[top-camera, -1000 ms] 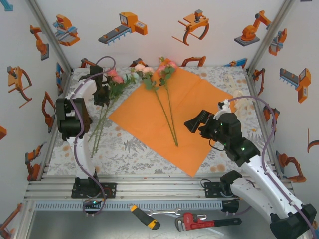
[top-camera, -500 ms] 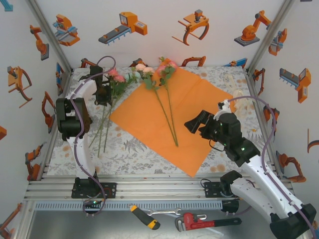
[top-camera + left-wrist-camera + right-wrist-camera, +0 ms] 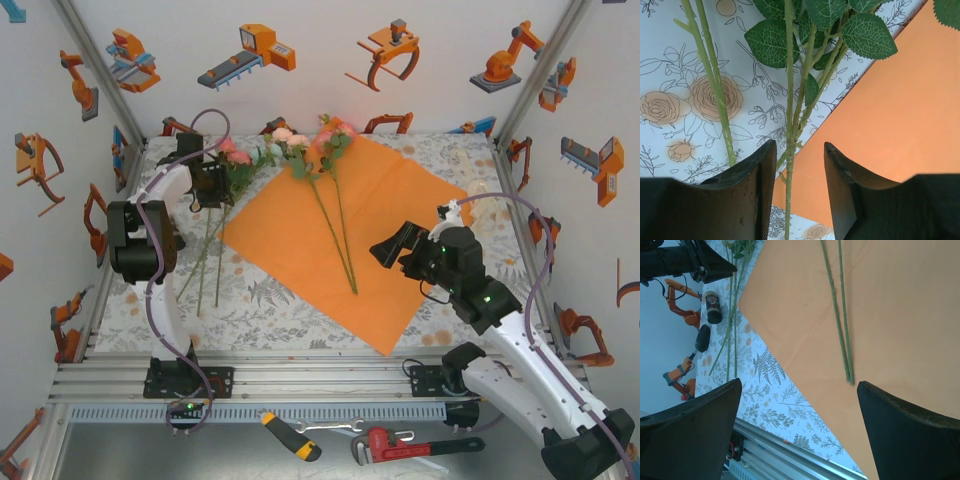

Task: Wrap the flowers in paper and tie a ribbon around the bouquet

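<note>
The left gripper grabs the pink flower's thin green stem just below the leaves next, so the flower lies with its bloom outward on the paper [image 3: 340,235] for wrapping.
The orange paper [image 3: 340,235] lies flat in the middle of the table. Two of the flowers [image 3: 318,150] rest on it, their stems [image 3: 840,325] reaching toward the front. More pink flowers [image 3: 232,157] lie at the paper's left edge. My left gripper [image 3: 208,183] is over them, open, with one thin green stem [image 3: 788,190] loose between its fingers [image 3: 747,195] and touching neither. My right gripper [image 3: 392,245] hangs wide open and empty above the paper's [image 3: 890,315] front right part. A pale strip, likely the ribbon [image 3: 480,188], lies by the paper's right corner.
A floral tablecloth [image 3: 270,300] covers the table, with walls close on the left, back and right. A utility knife [image 3: 292,437] and a red pipe wrench [image 3: 400,443] lie on the ledge in front of the arm bases.
My left gripper has shifted slightly toward the back and its jaws have widened off the stems. The pink flowers' stems have swung right, nearer the paper. The right arm has not moved.
</note>
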### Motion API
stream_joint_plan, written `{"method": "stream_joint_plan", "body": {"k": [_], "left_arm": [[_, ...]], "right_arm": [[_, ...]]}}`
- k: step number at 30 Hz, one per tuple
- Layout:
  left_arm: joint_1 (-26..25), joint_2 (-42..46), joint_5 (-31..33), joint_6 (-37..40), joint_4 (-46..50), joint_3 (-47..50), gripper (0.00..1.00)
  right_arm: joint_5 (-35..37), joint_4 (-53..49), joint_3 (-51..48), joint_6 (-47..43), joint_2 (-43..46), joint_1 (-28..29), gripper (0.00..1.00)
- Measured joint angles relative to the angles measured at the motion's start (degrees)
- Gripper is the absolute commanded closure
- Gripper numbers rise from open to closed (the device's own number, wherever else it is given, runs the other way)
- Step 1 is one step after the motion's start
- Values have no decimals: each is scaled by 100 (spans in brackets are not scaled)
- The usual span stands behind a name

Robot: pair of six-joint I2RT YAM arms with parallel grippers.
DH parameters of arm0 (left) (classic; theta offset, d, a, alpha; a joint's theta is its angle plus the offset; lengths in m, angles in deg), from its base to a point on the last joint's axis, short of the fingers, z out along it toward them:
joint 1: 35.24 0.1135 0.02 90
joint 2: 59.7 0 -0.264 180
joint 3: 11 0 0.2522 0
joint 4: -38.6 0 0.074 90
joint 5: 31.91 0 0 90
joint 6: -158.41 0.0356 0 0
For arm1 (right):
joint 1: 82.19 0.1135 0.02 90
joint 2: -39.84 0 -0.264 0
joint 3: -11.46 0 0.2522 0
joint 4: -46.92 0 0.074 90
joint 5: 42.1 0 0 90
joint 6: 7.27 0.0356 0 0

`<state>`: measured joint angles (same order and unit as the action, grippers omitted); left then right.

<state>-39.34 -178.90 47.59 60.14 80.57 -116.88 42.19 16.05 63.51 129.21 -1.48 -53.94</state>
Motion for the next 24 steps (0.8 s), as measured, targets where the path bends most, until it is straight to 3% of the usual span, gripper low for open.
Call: {"method": "stream_joint_plan", "body": {"k": [11, 19, 24], "left_arm": [[0, -254, 203, -46, 24, -11, 91], [-4, -131, 212, -87, 85, -35, 97], [-11, 551, 188, -315, 138, 59, 98]], "right_arm": [[11, -2, 0, 2, 0, 0, 13], [39, -2, 0, 20, 0, 0, 13], [39, 0, 0, 22, -4, 0, 13]]}}
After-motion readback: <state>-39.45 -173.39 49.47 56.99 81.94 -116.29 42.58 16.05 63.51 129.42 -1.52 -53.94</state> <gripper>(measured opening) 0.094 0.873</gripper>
